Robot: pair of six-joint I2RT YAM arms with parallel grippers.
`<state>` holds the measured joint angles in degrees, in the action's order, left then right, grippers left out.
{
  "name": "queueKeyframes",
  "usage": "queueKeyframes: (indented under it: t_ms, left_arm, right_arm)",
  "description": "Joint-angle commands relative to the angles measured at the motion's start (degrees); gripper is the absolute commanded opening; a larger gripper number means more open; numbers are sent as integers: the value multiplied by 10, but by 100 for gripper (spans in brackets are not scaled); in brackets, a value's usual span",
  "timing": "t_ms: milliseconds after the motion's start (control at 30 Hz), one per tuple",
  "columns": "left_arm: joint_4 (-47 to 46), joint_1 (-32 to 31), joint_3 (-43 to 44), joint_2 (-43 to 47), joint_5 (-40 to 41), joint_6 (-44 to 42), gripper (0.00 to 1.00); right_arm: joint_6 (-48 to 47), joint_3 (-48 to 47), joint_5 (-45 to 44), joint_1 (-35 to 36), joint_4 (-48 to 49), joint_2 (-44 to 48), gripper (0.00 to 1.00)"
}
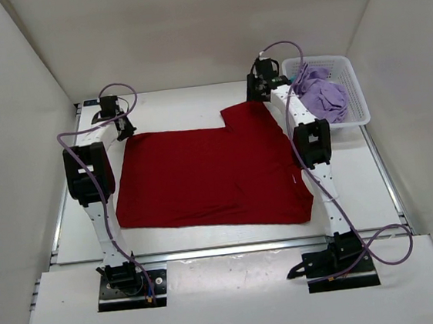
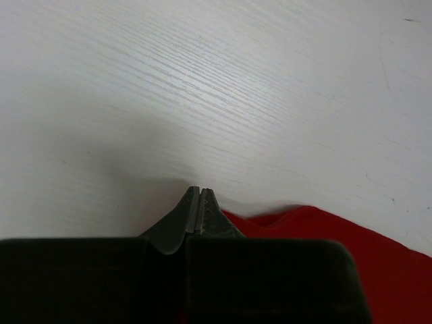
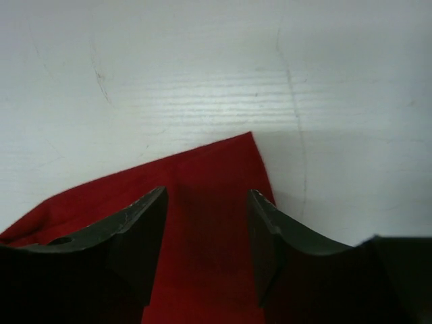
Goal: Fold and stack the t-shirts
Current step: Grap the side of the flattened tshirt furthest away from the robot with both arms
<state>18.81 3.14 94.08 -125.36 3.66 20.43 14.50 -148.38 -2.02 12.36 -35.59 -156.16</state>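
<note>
I will next grab the deep red t-shirt (image 1: 210, 178) with my right gripper by its far corner nearest the basket, to fold the t-shirt's far edge toward the near side.
The deep red t-shirt (image 1: 210, 178) lies spread flat on the white table. My left gripper (image 1: 124, 129) is at the shirt's far left corner. In the left wrist view its jaws (image 2: 201, 191) are shut with nothing showing between the tips, and the red cloth (image 2: 331, 233) lies just to their right. My right gripper (image 1: 258, 94) is over the shirt's far right corner. Its jaws (image 3: 206, 197) are open, one on each side of that red corner (image 3: 216, 169). The lavender t-shirt (image 1: 323, 97) lies crumpled in the basket. The teal t-shirt is not clearly in view.
A white mesh basket (image 1: 354, 85) stands at the far right of the table, just right of my right arm. White walls close in the table on the left, back and right. The table's near edge (image 1: 225, 248) runs in front of the shirt.
</note>
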Motion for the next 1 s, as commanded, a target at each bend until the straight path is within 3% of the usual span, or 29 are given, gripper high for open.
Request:
queueKeyframes:
  t_ms: [0, 167, 267, 367, 500, 967]
  left_arm:
    - [-11, -3, -7, 49, -8, 2, 0]
    - [-8, -3, -2, 49, -14, 2, 0]
    - [-13, 3, -1, 47, -22, 4, 0]
    - [-21, 6, -7, 52, -25, 15, 0]
    - [-26, 9, -10, 50, -35, 23, 0]
    - [-35, 5, -13, 48, -35, 25, 0]
  right_arm:
    - [-7, -6, -17, -13, -5, 5, 49]
    - [-33, -2, -45, -7, 19, 14, 51]
    - [-2, 15, -6, -27, 13, 22, 52]
    - [14, -33, 40, -41, -31, -11, 51]
    - [17, 16, 80, -45, -16, 2, 51]
    - [52, -4, 173, -57, 7, -21, 38]
